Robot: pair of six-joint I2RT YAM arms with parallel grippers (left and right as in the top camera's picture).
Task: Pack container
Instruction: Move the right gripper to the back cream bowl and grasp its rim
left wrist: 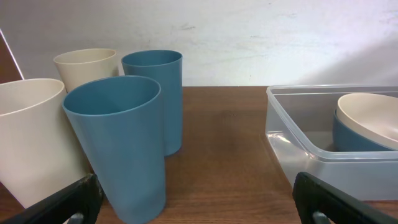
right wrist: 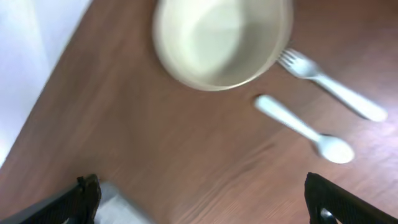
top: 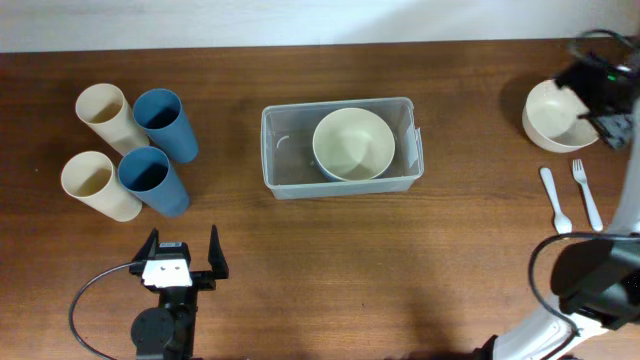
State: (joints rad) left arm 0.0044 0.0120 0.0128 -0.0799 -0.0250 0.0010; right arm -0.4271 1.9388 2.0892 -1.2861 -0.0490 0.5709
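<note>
The second cream bowl's base should stay free to nest in the container (top: 290, 172). My right gripper next needs to grab the bowl by its rim near the fork.
The clear container (top: 290, 172) sits mid-table and holds a cream bowl (top: 353, 143). In the left wrist view that bowl (left wrist: 373, 118) nests on a blue bowl (left wrist: 348, 135) inside the container (left wrist: 298, 137). My left gripper (top: 182, 247) stands open at the front left, nothing between its fingers (left wrist: 199, 208), facing the cups. My right gripper (top: 600, 100) is open and empty at the far right, raised over a second cream bowl (top: 553, 118). The blurred right wrist view shows that bowl (right wrist: 221, 40) below the gripper (right wrist: 202, 202).
Two cream cups (top: 105, 112) (top: 95, 182) and two blue cups (top: 165, 122) (top: 152, 178) stand upright at the left. The nearest blue cup (left wrist: 118, 143) is just ahead of my left fingers. A white fork (top: 586, 195) and spoon (top: 555, 200) lie at the right.
</note>
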